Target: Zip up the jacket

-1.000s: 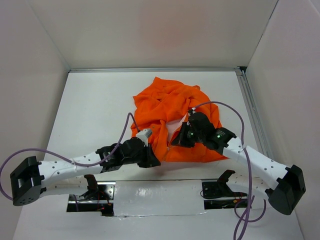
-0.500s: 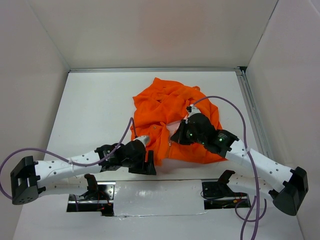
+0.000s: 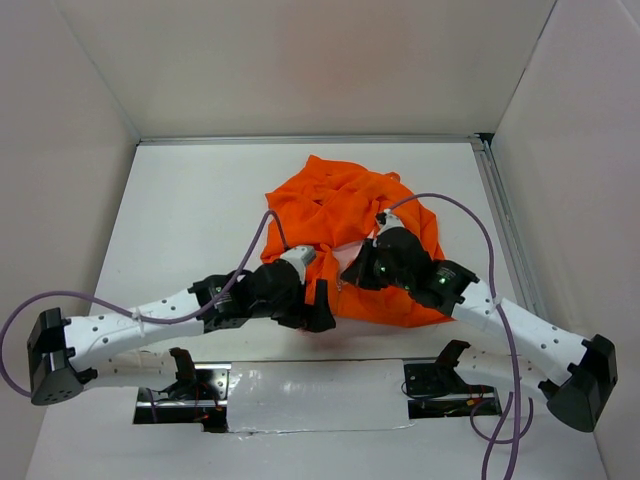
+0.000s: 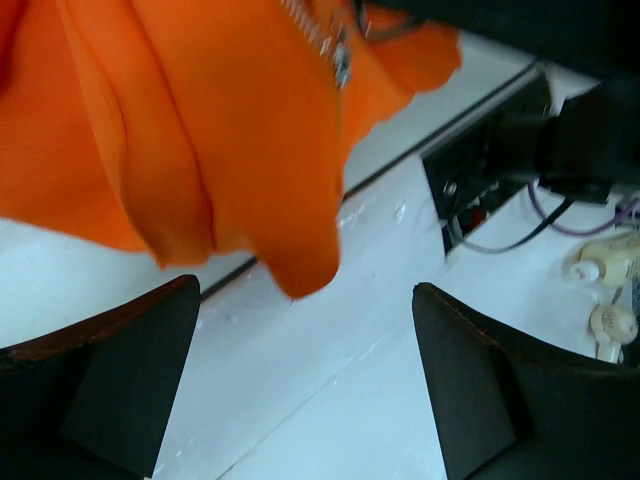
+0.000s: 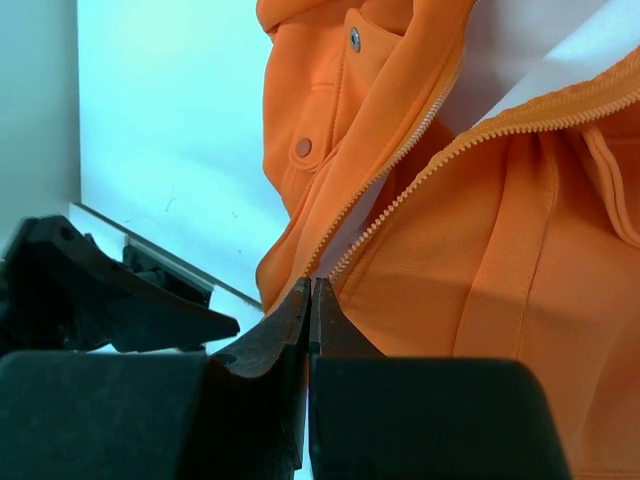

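I need to grab the jacket's free hem corner below the slider with my left gripper next, to hold the zipper's lower end in place so the zipper can be zipped closed.
The orange jacket lies crumpled mid-table, front upward. Its silver zipper is parted above its lower end, the two rows of teeth meeting at my right gripper. That gripper is shut on the zipper's lower end and hides the slider in its own view. In the left wrist view the metal slider shows at the top, and the jacket's hem corner hangs free above the table. My left gripper stands wide open just below that corner, touching nothing, at the jacket's near hem.
A shiny metal plate with both arm mounts runs along the near edge. Purple cables loop over the right arm. White walls enclose the table, and a metal rail runs along the right side.
My left gripper has opened, let go of the jacket's near hem and shifted right. The right gripper stayed shut, moving slightly left at first, and the pale gap at the front has narrowed.
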You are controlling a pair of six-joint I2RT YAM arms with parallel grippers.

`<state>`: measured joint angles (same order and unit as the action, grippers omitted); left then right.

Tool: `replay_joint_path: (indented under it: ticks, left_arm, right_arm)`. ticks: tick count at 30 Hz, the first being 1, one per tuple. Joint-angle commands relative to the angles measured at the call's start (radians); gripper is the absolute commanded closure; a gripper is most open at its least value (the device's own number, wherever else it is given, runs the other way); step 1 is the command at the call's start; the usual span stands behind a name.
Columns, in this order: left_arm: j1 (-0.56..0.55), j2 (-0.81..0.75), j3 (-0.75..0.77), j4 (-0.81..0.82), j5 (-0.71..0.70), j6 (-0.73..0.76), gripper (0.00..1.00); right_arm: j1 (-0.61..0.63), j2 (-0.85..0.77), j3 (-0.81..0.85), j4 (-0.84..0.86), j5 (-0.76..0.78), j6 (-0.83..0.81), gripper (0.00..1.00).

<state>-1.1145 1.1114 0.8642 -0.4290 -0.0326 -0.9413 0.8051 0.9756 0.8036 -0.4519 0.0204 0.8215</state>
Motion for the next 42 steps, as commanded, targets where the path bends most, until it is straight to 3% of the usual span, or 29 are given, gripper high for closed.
replay_joint_path:
  ticks: [1, 4, 6, 8, 12, 18, 21, 27, 29, 31, 34, 37, 42]
  left_arm:
    - [-0.004, 0.053, 0.117, -0.042, -0.127, 0.010, 0.01]
    - [-0.008, 0.087, 0.186, -0.175, -0.168, -0.033, 0.01]
    - [-0.007, 0.047, 0.159, -0.136, -0.068, -0.037, 0.01]
    - [-0.007, -0.019, 0.066, 0.040, 0.084, -0.036, 0.01]
    - [-0.010, -0.032, -0.018, 0.265, 0.215, -0.095, 0.01]
    - [-0.008, 0.063, 0.042, 0.275, 0.137, -0.227, 0.01]
    - [-0.010, 0.123, 0.080, 0.231, 0.039, -0.386, 0.01]
    - [-0.008, 0.143, 0.065, 0.107, -0.214, -0.664, 0.17]
    - [-0.010, 0.136, 0.065, 0.104, -0.271, -0.695, 0.21]
    - [-0.010, 0.133, 0.078, 0.093, -0.325, -0.712, 0.31]
    - [-0.010, 0.123, 0.084, 0.114, -0.359, -0.702, 0.37]
    - [-0.008, 0.111, 0.042, 0.252, -0.348, -0.585, 0.46]
    - [-0.010, 0.126, 0.050, 0.262, -0.326, -0.535, 0.81]
  right_arm:
    - [0.013, -0.038, 0.038, 0.022, -0.014, 0.041, 1.00]
    - [0.005, -0.012, 0.093, -0.033, 0.021, 0.034, 1.00]
    - [0.000, 0.011, 0.118, -0.062, 0.056, 0.033, 1.00]
    - [-0.007, 0.014, 0.121, -0.024, 0.044, 0.047, 1.00]
    - [-0.036, 0.024, 0.108, 0.021, 0.007, 0.070, 1.00]
    - [-0.049, 0.014, 0.086, 0.042, -0.010, 0.091, 1.00]
    - [-0.063, -0.017, 0.049, 0.067, -0.016, 0.111, 1.00]
    - [-0.081, -0.055, 0.020, 0.074, -0.016, 0.128, 1.00]
    - [-0.083, -0.052, 0.005, 0.076, -0.016, 0.140, 1.00]
    - [-0.083, -0.048, -0.013, 0.091, -0.054, 0.148, 1.00]
    - [-0.083, -0.055, -0.029, 0.085, -0.033, 0.159, 1.00]
    - [-0.089, -0.054, -0.027, 0.078, -0.023, 0.156, 1.00]
    - [-0.089, -0.017, -0.009, 0.079, -0.023, 0.137, 1.00]
